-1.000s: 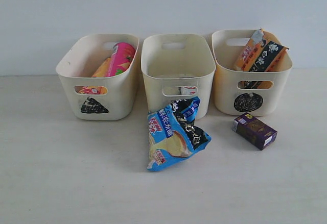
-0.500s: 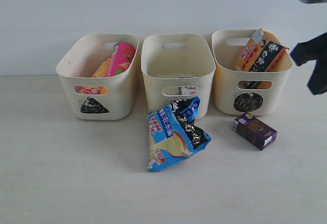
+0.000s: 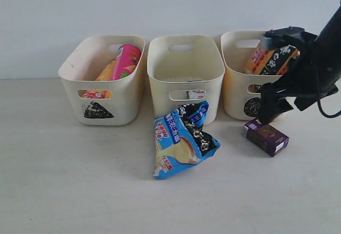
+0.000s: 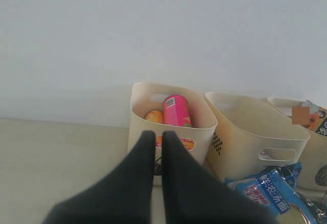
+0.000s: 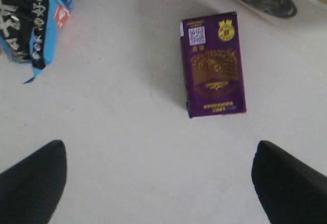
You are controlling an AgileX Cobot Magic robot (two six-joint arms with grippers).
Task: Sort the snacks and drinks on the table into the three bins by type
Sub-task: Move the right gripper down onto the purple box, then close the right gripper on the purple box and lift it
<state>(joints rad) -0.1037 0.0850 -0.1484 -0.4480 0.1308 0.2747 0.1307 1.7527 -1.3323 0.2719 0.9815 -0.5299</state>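
Note:
The right gripper grabs the dark purple carton by its long sides next, to sort the drink into its bin.
The dark purple carton (image 3: 266, 136) (image 5: 213, 65) lies flat on the table (image 3: 80, 180) in front of the circle bin (image 3: 259, 77). My right gripper (image 3: 270, 111) (image 5: 161, 155) hovers just above it, open wide and empty. The blue bag (image 3: 181, 138) (image 4: 271, 193) (image 5: 36, 20) lies before the square bin (image 3: 184, 74), hiding its mark. The triangle bin (image 3: 101, 79) (image 4: 171, 117) holds the pink cylinder (image 3: 126, 61) (image 4: 177, 110) and the yellow cylinder (image 3: 106, 71). The orange-black bag (image 3: 272, 58) stands in the circle bin. A white carton (image 3: 194, 93) shows through the square bin's handle slot. My left gripper (image 4: 158, 138) is shut and empty, out of the exterior view.
A pale wall (image 3: 170, 5) rises right behind the three bins. The right arm (image 3: 319, 69) reaches in from the right edge, across the circle bin's front corner.
The right arm has come in from the upper right and dropped down to just above the purple carton. Nothing on the table has moved.

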